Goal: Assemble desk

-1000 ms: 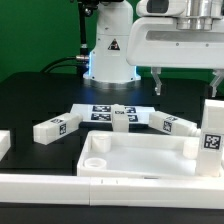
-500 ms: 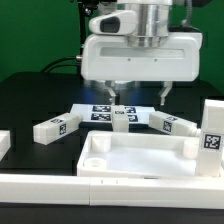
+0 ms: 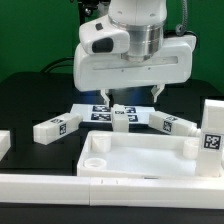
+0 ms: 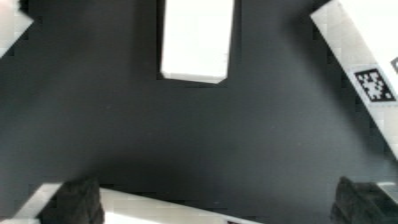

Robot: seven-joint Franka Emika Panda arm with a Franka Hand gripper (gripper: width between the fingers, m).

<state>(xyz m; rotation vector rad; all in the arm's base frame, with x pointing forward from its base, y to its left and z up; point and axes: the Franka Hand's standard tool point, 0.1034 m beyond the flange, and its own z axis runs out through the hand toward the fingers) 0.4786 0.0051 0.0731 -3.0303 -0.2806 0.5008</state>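
My gripper grabs the middle leg by its long sides next, since the leg's end stays free to fit into the white panel (image 3: 140, 158).
The desk's large white panel (image 3: 140, 158) with its raised rim lies flat near the front. Behind it, three small white legs lie on the black table: one toward the exterior view's left (image 3: 52, 128), one in the middle (image 3: 121, 117), one toward the right (image 3: 170, 125). A fourth tagged leg (image 3: 212, 128) stands upright at the exterior view's right. My gripper (image 3: 128, 97) hangs open above the middle leg, touching nothing. In the wrist view, the gripper (image 4: 221, 202) is empty over dark table, with a plain white leg (image 4: 199, 40) and a tagged leg (image 4: 361, 62) ahead.
The marker board (image 3: 98, 111) lies flat behind the legs. A long white rail (image 3: 100, 186) runs along the front edge, and a white block (image 3: 4, 143) sits at the exterior view's left. A white edge (image 4: 169, 205) shows near one fingertip in the wrist view.
The gripper has swung from the exterior view's upper right toward the middle, turned, and now hangs over the middle leg. Its jaws stayed open. No part moved.
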